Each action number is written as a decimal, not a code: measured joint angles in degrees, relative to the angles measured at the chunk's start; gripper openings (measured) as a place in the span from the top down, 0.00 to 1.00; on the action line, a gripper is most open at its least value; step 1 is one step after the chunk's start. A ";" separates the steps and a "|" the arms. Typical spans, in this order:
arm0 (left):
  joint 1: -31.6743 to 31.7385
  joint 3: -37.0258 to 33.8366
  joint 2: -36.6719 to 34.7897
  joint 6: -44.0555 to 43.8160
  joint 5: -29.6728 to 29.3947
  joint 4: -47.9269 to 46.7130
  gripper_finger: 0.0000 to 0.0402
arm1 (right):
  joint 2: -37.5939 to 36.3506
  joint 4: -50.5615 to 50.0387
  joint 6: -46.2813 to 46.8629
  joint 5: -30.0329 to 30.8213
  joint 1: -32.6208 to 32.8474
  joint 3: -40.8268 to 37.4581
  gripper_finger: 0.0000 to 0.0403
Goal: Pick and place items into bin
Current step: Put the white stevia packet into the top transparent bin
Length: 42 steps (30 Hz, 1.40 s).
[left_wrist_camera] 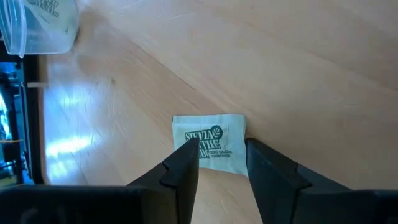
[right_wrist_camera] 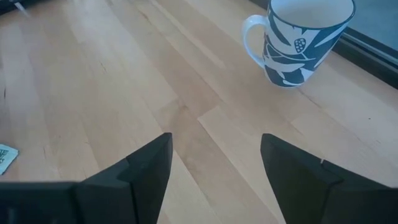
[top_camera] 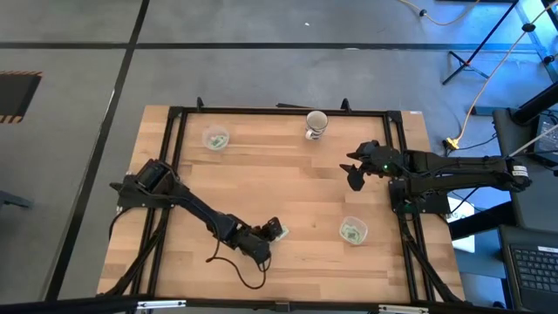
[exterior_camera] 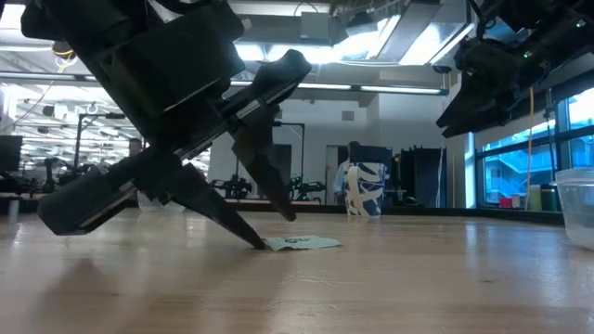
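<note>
The green-and-white packet will go into the clear plastic cup, so my left gripper will grab it by its printed part (top_camera: 282,234) and drop it there.
One green-and-white packet (left_wrist_camera: 211,140) lies flat on the wood near the middle of the table (top_camera: 282,231) (exterior_camera: 302,243). My left gripper (left_wrist_camera: 222,160) (top_camera: 273,233) is open and low over it, pointing down at a slant. One finger overlaps the packet's printed face and the other stands by its side edge. My right gripper (right_wrist_camera: 214,163) (top_camera: 355,177) hangs open above the table's right part, holding nothing, near a blue-patterned mug (right_wrist_camera: 301,40). The same packet (right_wrist_camera: 5,158) shows at the edge of the right wrist view. My left gripper comes down slanting, and one fingertip (exterior_camera: 260,241) stands on the table at the packet's near edge (exterior_camera: 274,244). I cannot tell whether it touches the packet. The packet lies flat on the wood.
A clear plastic cup (top_camera: 352,231) (left_wrist_camera: 37,25) with packets inside stands right of the left gripper. A second such cup (top_camera: 215,138) stands at the far left. The mug (top_camera: 316,125) (exterior_camera: 364,190) is at the far edge. A black frame (top_camera: 174,122) borders the table.
</note>
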 joint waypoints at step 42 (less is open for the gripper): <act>6.81 -0.46 -26.08 -30.13 1.96 -22.67 1.00 | 0.02 -2.47 0.03 -0.04 0.02 0.01 0.39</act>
